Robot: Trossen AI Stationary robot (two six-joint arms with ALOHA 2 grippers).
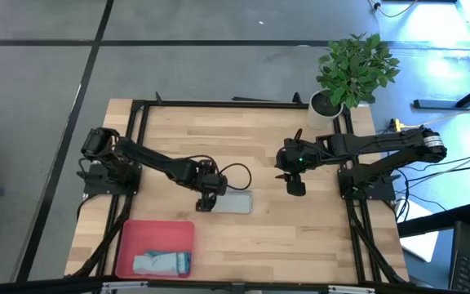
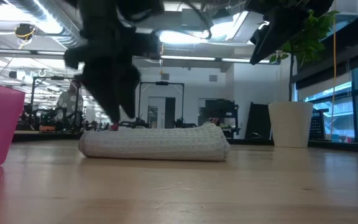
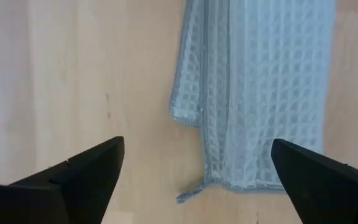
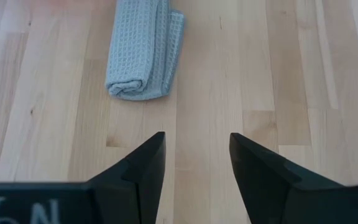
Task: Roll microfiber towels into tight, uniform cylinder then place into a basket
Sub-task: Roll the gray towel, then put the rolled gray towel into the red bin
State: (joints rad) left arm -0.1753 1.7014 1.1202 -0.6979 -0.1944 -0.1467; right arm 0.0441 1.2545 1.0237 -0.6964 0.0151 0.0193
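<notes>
The rolled grey towel needs to go in the basket (image 1: 133,237), so my left gripper needs to grab the towel next around its middle (image 1: 219,204).
A light grey microfiber towel (image 1: 237,202), rolled into a short cylinder, lies on its side on the wooden table; its loose outer edge (image 3: 194,118) rests flat on the wood. My left gripper (image 1: 206,200) hangs open just above the roll's left end, its fingers (image 3: 89,168) spread wide and pointing steeply down, clear of the cloth. In the low view the roll (image 2: 154,143) lies below that dark gripper (image 2: 114,93). The pink-red basket (image 1: 133,237) at the near left holds a rolled blue-teal towel (image 1: 161,263). My right gripper (image 1: 294,184) waits open above the table's right half.
A white plant pot (image 1: 326,102) with a green plant stands at the far right corner, also seen in the low view as a white pot (image 2: 289,124). Bare wood (image 4: 260,74) lies between the grey roll (image 4: 138,53) and my right gripper (image 4: 197,168).
</notes>
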